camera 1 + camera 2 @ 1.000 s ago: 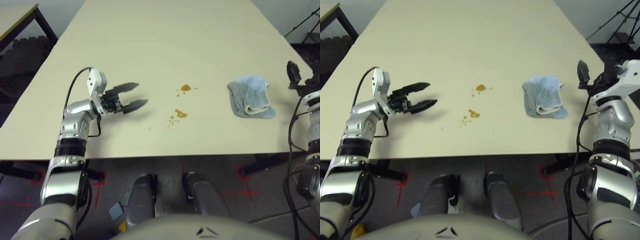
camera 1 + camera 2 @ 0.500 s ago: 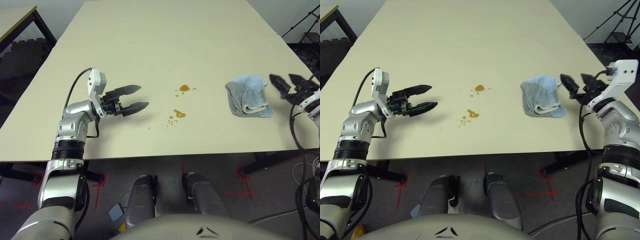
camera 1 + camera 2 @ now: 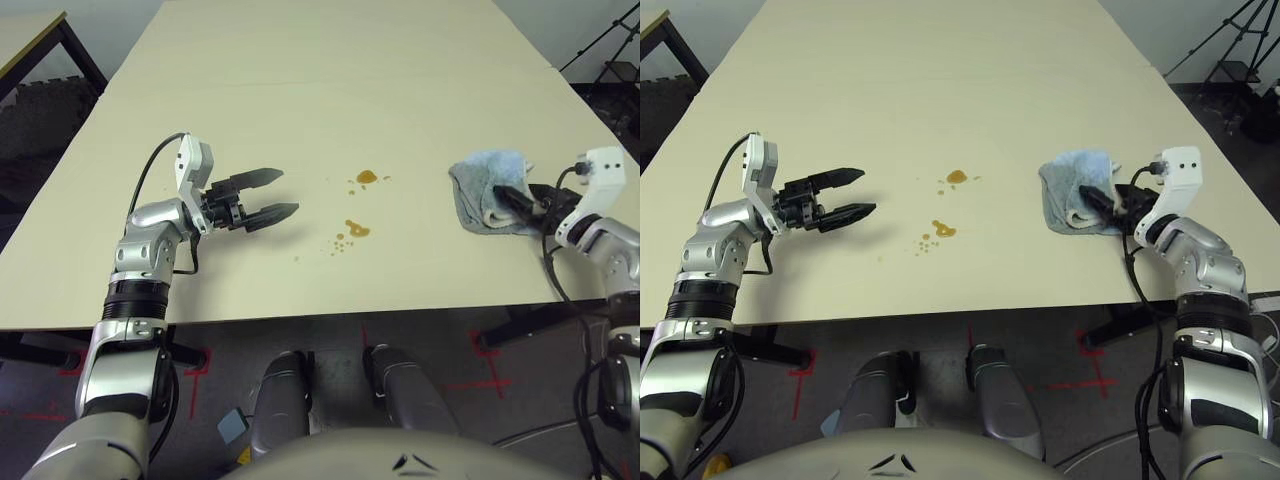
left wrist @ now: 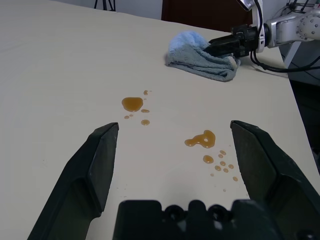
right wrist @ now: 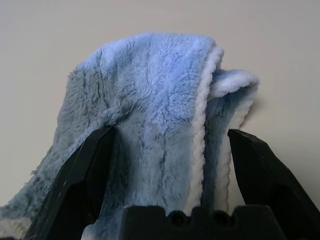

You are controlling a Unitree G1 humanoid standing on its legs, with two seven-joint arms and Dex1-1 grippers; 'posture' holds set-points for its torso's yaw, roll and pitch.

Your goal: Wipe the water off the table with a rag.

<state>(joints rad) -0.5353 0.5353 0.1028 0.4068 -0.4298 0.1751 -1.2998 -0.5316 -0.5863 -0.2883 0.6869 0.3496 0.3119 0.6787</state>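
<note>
Next, my right gripper grips the rag by its bunched fold along the white trim (image 3: 496, 208) (image 5: 182, 175) to wipe up the amber puddles.
The light blue rag (image 3: 480, 185) lies bunched on the right side of the pale table (image 3: 300, 80). My right gripper (image 5: 171, 134) is open and low at the rag's right edge, with the cloth (image 5: 155, 100) between its fingers (image 5: 85, 175). Two small amber puddles of liquid (image 3: 367, 177) (image 3: 357, 230), ringed by tiny droplets, sit at the table's middle. My left gripper (image 3: 285, 192) hovers open left of the puddles, pointing toward them. The left wrist view shows both puddles (image 4: 132, 103) (image 4: 202, 139) beyond its fingers, and the rag (image 4: 200, 55) farther off.
The table's front edge (image 3: 330, 312) runs just below the puddles. A second table corner (image 3: 30, 25) stands at the far left. A tripod (image 3: 1230, 40) stands off the table's far right corner. Bare tabletop stretches behind the puddles.
My right gripper has swung in from above the table's right side and come down onto the rag, its fingers now on either side of the cloth. The left arm has stayed put.
</note>
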